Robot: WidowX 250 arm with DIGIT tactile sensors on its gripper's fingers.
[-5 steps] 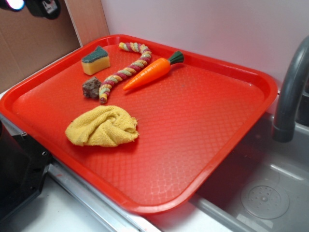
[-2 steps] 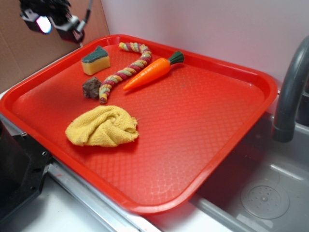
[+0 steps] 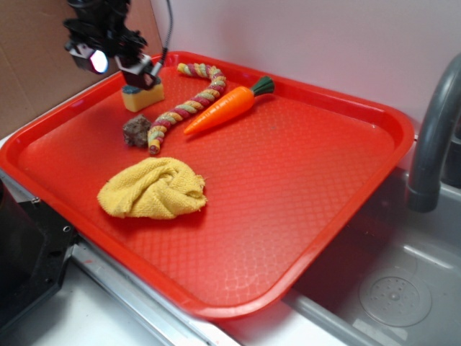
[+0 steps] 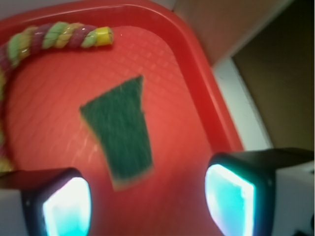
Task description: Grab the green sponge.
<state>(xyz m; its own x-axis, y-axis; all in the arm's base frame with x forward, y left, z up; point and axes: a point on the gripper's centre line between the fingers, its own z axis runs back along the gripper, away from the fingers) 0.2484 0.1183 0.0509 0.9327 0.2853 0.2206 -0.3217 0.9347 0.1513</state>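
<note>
My gripper is going to grab the sponge by its narrow end (image 4: 130, 164) next, to pick it off the red tray.
The green sponge (image 3: 144, 97) is a small yellow wedge with a dark green top, lying at the tray's far left corner. From the wrist its green top (image 4: 120, 129) shows as a trapezoid on the red tray. My gripper (image 3: 119, 61) hangs just above and to the left of it, partly covering its top in the exterior view. In the wrist view the gripper (image 4: 147, 204) is open, its two glowing pads wide apart, and the sponge's near end sits just ahead of the gap. Nothing is held.
On the red tray (image 3: 346, 180) lie a striped rope toy (image 3: 184, 109), a toy carrot (image 3: 225, 108), a dark brown lump (image 3: 135, 131) and a crumpled yellow cloth (image 3: 153, 189). A brown wall stands close left. A sink and grey faucet (image 3: 432, 137) are at right.
The gripper has come from the upper left corner rightward and down, and now hovers over the sponge. Nothing on the tray has moved.
</note>
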